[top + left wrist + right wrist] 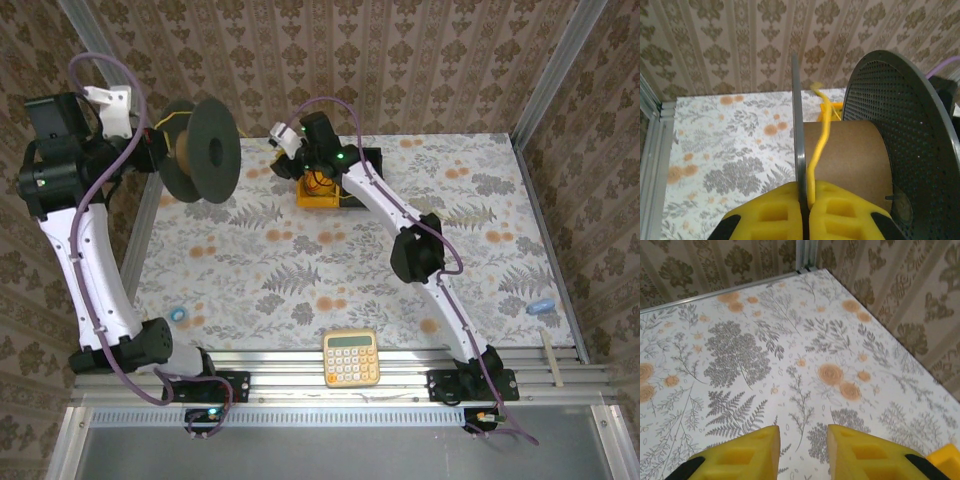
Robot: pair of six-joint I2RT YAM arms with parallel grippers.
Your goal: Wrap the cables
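Observation:
The yellow cord has a free piece leading away from the spool. My right gripper needs to grab the cord by that piece next, to wrap it around the cardboard core (pixel 182 155).
My left gripper (pixel 807 200) is shut on the grey flange (pixel 797 125) of a black spool (pixel 200 150), held up over the table's back left. The thin yellow cord (pixel 821 130) is pinched between the same fingers beside the flange. It runs up across the brown cardboard core (pixel 855 155) and ends in a loose tip. In the top view the yellow cord (pixel 172 121) loops at the spool, and a thin strand leads right from it. My right gripper (pixel 803 432) is open above the bare patterned table, with nothing between its fingers.
A yellow box (pixel 320 190) holding red-orange wire sits by an open black box holding blue wire (pixel 366 165) at the back centre, under the right arm. A yellow calculator (pixel 351 358) lies at the front edge. A small blue ring (pixel 178 313), a blue piece (pixel 540 306) and a wooden stick (pixel 548 355) lie near the sides.

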